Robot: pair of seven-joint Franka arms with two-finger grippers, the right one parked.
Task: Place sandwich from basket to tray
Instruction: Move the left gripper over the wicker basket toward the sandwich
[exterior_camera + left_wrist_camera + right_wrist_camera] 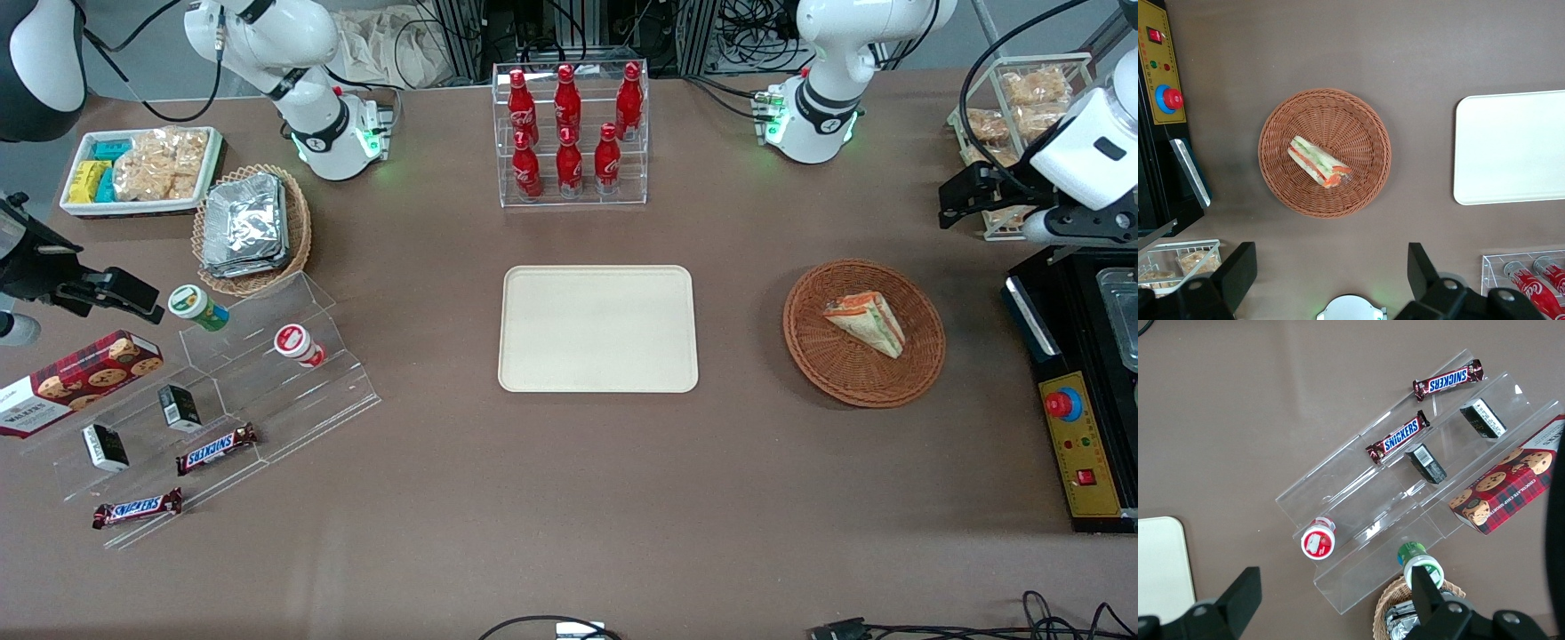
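Observation:
I will next pick up the sandwich by its crinkled wrapper end [840,309] with my left gripper. Then I will carry the sandwich from the basket to the cream tray [597,329].
The sandwich [865,322] is a wrapped triangular wedge lying in the reddish-brown wicker basket [836,378], toward the working arm's end of the table. The cream tray [597,329] lies flat and bare beside the basket, at the table's middle. My left gripper [958,201] is open and empty. It hangs above the table, farther from the front camera than the basket and apart from it. The left wrist view shows the sandwich [1319,161] in the basket [1361,120], the tray [1511,147] and the spread gripper [1330,267].
A black control box with a red button [1076,427] stands close beside the basket. A white wire rack of snack bags [1022,107] is near the gripper. A cola bottle rack [569,133] stands farther back than the tray. A tan basket of foil packets [249,227] and a clear stepped stand [222,400] sit toward the parked arm's end.

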